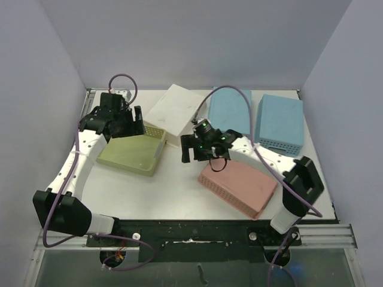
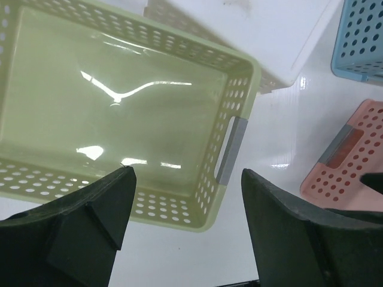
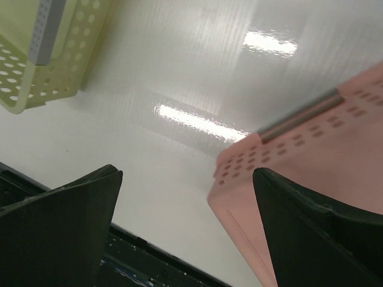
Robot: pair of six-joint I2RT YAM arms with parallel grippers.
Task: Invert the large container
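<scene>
My left gripper grabs the grey handle on its end [image 1: 160, 150] [image 2: 231, 150] facing the pink basket next, to turn over the yellow-green basket.
A yellow-green perforated basket [image 1: 133, 153] stands upright, open side up, at the left of the table; the left wrist view looks into its glossy floor [image 2: 114, 101]. A pink perforated basket [image 1: 239, 182] lies bottom up at the front right, and its corner shows in the right wrist view [image 3: 317, 149]. My left gripper [image 1: 122, 122] is open and empty, above the green basket's far end [image 2: 187, 179]. My right gripper [image 1: 200, 150] is open and empty, above bare table between the green and pink baskets [image 3: 187, 176], close to the pink one's left corner.
Two blue baskets [image 1: 229, 110] [image 1: 279, 124] lie bottom up at the back right. A white container [image 1: 176, 109] lies bottom up at the back centre, just behind the green basket. Grey walls close in the left, back and right; the table's black front rail [image 1: 197, 230] runs between the arm bases.
</scene>
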